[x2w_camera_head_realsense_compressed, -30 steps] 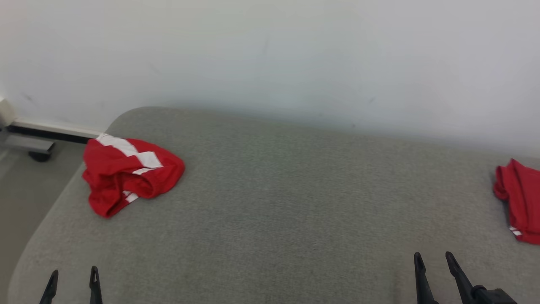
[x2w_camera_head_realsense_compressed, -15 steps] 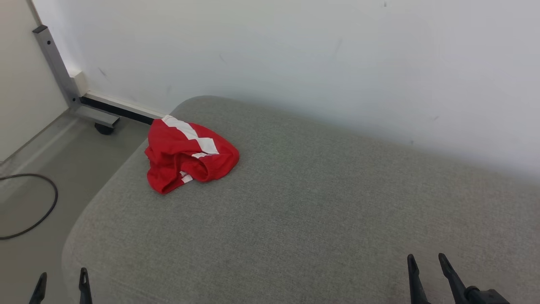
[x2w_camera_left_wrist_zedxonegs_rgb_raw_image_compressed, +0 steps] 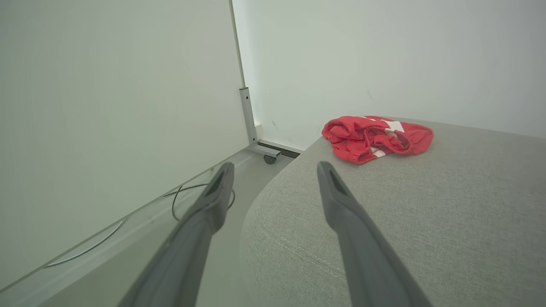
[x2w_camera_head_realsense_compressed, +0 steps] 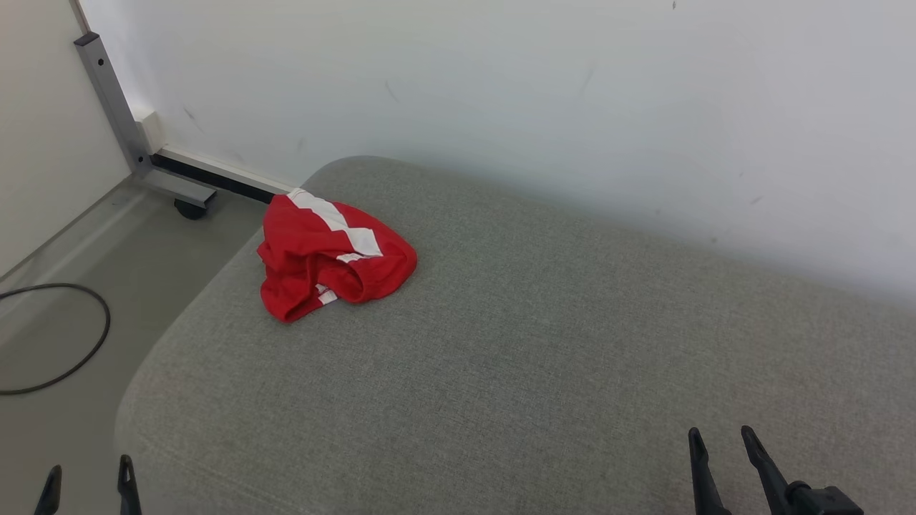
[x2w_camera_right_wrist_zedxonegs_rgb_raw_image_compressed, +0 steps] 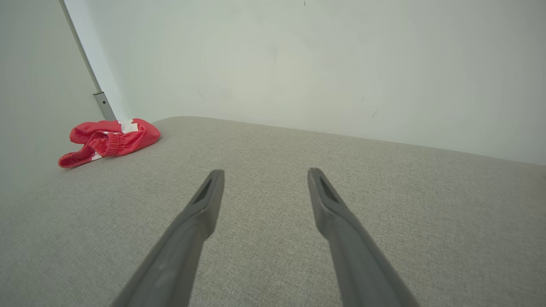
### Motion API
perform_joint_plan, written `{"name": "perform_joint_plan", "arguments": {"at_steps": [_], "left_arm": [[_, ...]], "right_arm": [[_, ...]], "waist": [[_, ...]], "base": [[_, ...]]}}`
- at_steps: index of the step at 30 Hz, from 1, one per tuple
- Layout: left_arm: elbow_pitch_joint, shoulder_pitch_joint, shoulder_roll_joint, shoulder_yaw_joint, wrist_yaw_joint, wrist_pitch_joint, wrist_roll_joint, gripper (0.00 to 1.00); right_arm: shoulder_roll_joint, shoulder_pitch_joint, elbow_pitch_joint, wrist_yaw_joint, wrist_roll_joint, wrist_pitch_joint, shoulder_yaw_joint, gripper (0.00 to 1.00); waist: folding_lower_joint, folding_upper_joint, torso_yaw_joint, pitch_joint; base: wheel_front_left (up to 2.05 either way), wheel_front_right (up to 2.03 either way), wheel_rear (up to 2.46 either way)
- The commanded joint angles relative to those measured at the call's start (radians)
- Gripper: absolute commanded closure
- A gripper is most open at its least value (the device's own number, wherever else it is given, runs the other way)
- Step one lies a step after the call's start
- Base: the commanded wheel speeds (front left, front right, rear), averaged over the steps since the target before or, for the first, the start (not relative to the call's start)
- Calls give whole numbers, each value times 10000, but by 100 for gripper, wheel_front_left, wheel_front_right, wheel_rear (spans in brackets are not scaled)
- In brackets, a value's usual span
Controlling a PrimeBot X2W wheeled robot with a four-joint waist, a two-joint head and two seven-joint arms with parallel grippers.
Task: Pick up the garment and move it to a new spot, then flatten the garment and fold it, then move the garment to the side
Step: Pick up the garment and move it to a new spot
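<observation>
The crumpled red garment needs to move to a new spot, so my left gripper should next grab its gathered elastic edge.
The garment is red with white stripes and lies crumpled near the far left corner of a grey upholstered surface. It also shows in the left wrist view as a red heap ahead and to the right, and in the right wrist view at the far left. My left gripper is open at the lower left, off the surface's near corner, far from the garment. My right gripper is open over the near right part of the surface. Both hold nothing.
A white wall runs along the far edge of the surface. Left of the surface is bare floor with a black cable loop, a metal frame post and a caster wheel.
The head camera has swung left: the garment now sits nearer the picture's middle, a second red cloth at the right edge has left the picture, and floor and cable came into view. Both grippers stay open.
</observation>
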Motion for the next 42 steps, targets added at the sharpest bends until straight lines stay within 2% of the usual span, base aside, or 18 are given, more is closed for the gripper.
{"name": "perform_joint_plan", "arguments": {"at_steps": [1,6,12,17,24,25,33,42], "left_arm": [[-33,57,45,61,57,-67,-109,0],[4,-325,105,147,60,31,-280,0],[169,-1406,299,428,-87,57,-715,0],[599,-2806,663,674,-425,165,-1188,0],[1886,-4987,1139,965,-910,355,-1933,0],[1886,-4987,1139,965,-910,355,-1933,0],[4056,-7174,1732,793,-1599,695,-2412,0],[6968,-8919,2368,249,-2057,1141,-2786,0]], "right_arm": [[9,6,11,-1,60,-2,16,0],[20,-5,-22,1,-57,-2,-94,0],[-106,-400,-187,-1,-263,10,-163,0],[-316,-809,-457,-1,-449,133,-174,0],[-633,-1340,-1371,-1,-717,377,-460,0],[-633,-1340,-1371,-1,-717,377,-460,0],[-602,-1721,-2232,-1,-864,577,-576,0],[-542,-2038,-2679,1,-992,665,-621,0]], "waist": [[0,-1,-12,-11],[0,-1,-202,16],[0,-1,-893,629],[0,-1,-1644,1426],[0,-1,-2758,2842],[0,-1,-2758,2842],[0,-1,-3790,4185],[0,-1,-4410,4986]], "base": [[0,0,0],[0,0,0],[0,0,0],[0,0,0],[0,0,0],[0,0,0],[0,0,0],[0,0,0]]}}
